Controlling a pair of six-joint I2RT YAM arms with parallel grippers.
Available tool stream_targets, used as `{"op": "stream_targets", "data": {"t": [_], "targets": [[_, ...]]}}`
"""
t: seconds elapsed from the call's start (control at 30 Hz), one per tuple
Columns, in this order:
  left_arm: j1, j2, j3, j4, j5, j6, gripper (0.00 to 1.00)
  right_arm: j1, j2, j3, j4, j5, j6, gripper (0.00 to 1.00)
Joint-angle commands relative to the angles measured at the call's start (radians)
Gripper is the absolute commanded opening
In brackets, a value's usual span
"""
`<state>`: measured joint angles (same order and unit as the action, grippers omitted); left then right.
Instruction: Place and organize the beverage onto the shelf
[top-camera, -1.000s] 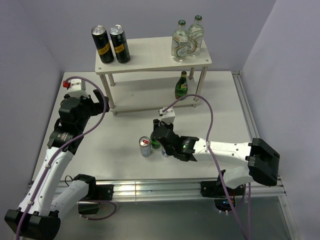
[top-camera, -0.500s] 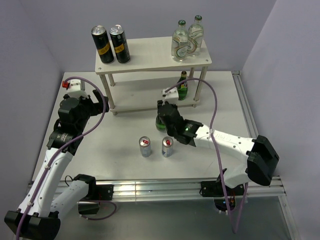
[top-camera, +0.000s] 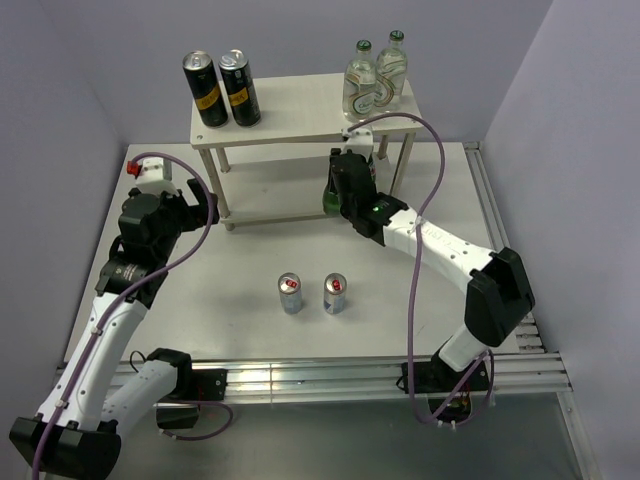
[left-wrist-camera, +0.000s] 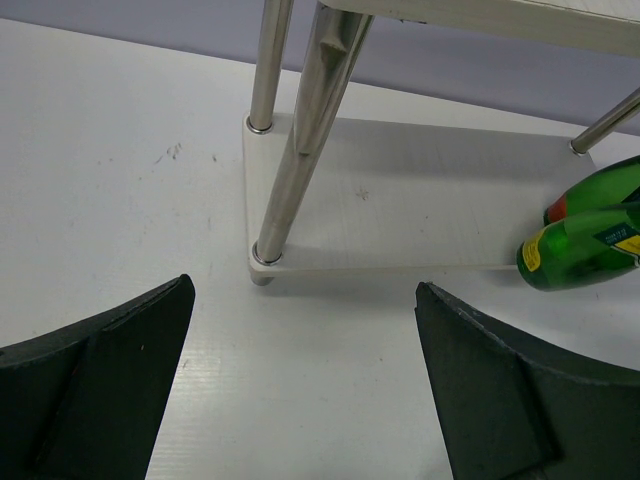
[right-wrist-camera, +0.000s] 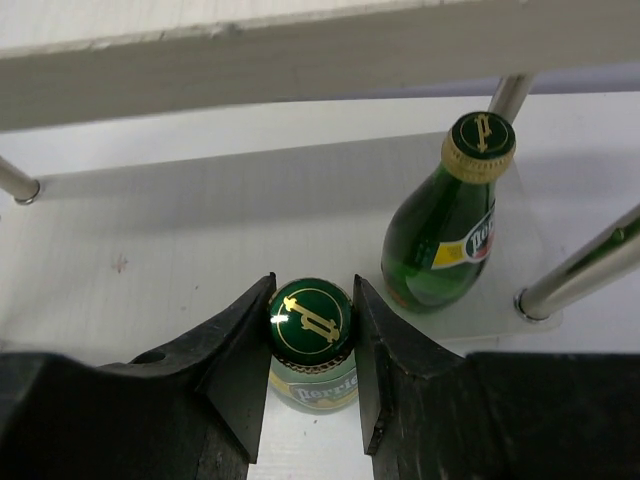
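My right gripper needs to move its bottle about 7 cm outward and about 2 cm down, onto the shelf's lower board, before it lets go. The bottom of the bottle is hanging outside the board's front edge, so the bottle would miss if I opened now.
My right gripper is shut on the cap of a dark green bottle and holds it upright at the front edge of the shelf's lower board. A second green bottle stands on that board just beyond it to the right, apart from it. Both green bottles show in the left wrist view. Two clear bottles stand on the shelf's top board at the right. Two silver cans with red tops stand on the table in front. My left gripper is open and empty, left of the shelf.
Two tall black cans stand on the top board's left end. The shelf's metal legs stand near both grippers. My right arm's purple cable loops over the shelf's right end. Walls close in at the back and sides.
My right gripper has carried the green bottle from beside the silver cans away to the front of the shelf's lower board. The left arm has not moved.
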<state>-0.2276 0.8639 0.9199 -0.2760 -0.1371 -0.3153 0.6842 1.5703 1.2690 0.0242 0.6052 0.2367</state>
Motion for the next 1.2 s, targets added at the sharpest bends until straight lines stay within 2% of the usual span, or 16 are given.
{"op": "stream_targets", "data": {"t": [0.0, 0.27, 0.8, 1.17], "targets": [[0.005, -0.002, 0.013, 0.015, -0.002, 0.016, 0.99, -0.031, 0.006, 0.115, 0.178, -0.012, -0.025, 0.00], [0.005, 0.006, 0.016, 0.015, 0.004, 0.016, 0.99, -0.078, 0.100, 0.182, 0.204, -0.004, -0.071, 0.00], [0.005, 0.003, 0.017, 0.015, 0.014, 0.015, 0.99, -0.083, 0.226, 0.243, 0.243, 0.019, -0.097, 0.00], [0.005, 0.000, 0.016, 0.017, 0.022, 0.013, 0.99, -0.078, 0.254, 0.211, 0.307, 0.030, -0.122, 0.00]]}}
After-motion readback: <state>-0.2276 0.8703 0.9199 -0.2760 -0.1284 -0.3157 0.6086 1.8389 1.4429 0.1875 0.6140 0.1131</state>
